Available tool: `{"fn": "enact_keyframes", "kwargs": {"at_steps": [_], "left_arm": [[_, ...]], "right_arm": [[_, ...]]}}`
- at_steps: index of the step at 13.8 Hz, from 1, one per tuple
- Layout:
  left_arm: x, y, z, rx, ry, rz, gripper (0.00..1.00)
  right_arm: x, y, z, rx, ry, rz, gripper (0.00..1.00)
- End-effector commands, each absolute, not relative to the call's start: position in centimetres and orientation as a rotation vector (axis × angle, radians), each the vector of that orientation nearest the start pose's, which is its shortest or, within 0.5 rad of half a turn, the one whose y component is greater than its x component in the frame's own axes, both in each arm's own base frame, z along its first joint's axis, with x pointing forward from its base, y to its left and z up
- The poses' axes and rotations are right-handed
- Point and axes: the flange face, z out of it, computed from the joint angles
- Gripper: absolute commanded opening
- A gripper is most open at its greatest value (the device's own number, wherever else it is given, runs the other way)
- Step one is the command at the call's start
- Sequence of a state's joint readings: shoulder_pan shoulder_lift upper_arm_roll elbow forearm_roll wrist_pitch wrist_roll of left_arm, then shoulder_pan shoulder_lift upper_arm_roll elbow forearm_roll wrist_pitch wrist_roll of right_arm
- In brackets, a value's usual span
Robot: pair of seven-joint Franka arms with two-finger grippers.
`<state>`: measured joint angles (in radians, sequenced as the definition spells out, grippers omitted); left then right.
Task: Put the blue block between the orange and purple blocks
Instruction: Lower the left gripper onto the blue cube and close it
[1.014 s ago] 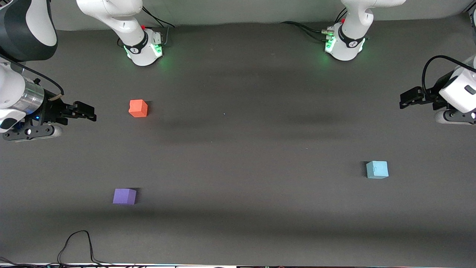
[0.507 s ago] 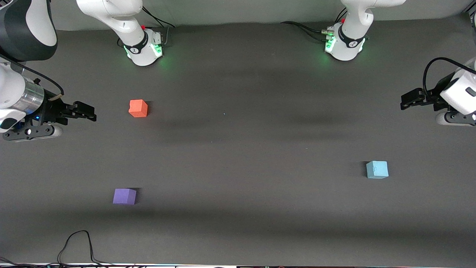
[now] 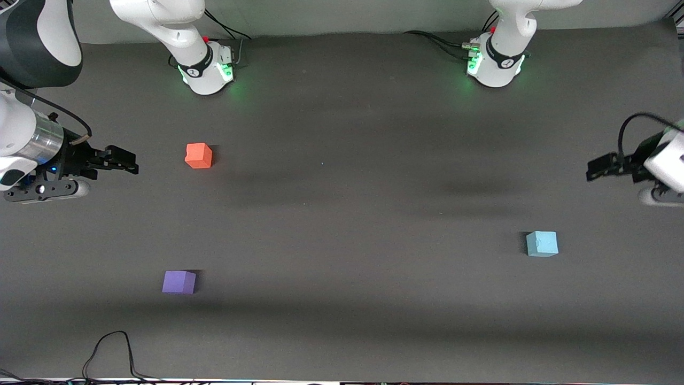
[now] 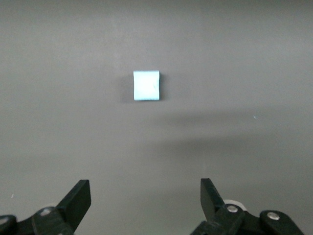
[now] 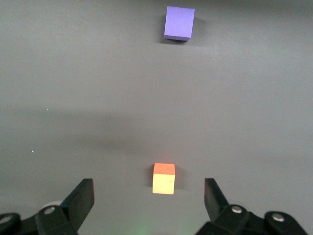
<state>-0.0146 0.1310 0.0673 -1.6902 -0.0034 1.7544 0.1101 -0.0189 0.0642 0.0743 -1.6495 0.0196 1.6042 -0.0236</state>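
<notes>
My left gripper is going to grab the blue block (image 3: 542, 244) by its opposite sides next, to place it.
The blue block (image 3: 542, 244) lies on the dark table toward the left arm's end; it also shows in the left wrist view (image 4: 146, 85). The orange block (image 3: 199, 155) and the purple block (image 3: 179, 282) lie toward the right arm's end, the purple one nearer the front camera; both show in the right wrist view, orange (image 5: 164, 178) and purple (image 5: 179, 23). My left gripper (image 3: 597, 167) is open and empty, up in the air at the table's end (image 4: 145, 196). My right gripper (image 3: 128, 163) is open and empty, beside the orange block (image 5: 149, 198).
The two arm bases (image 3: 206, 67) (image 3: 496, 61) stand along the table edge farthest from the front camera. A black cable (image 3: 109, 353) loops at the table's edge nearest the front camera, toward the right arm's end.
My left gripper has moved toward the front camera and slightly outward, closer to the blue block. The right arm and the three blocks have not moved.
</notes>
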Motion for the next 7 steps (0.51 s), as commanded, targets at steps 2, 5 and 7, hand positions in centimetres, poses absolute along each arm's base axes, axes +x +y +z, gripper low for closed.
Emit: {"fn": "enact_keyframes", "kwargs": {"at_steps": [2,5,7], "left_arm": [[62.1,4.6,41.3,-3.126,0.083,0.067,1.00],[62.5,5.2,34.3,-3.107,0.085,-0.012,1.00],[63.0,4.7,30.0,-3.104,0.100,-0.017,1.00]], "right_arm": [[56.7,3.2,55.9,-3.120,-0.145,0.177,1.00],[56.7,3.2,55.9,-3.120,-0.145,0.177,1.00],[56.7,3.2,55.9,-3.120,-0.145,0.177,1.00]]}}
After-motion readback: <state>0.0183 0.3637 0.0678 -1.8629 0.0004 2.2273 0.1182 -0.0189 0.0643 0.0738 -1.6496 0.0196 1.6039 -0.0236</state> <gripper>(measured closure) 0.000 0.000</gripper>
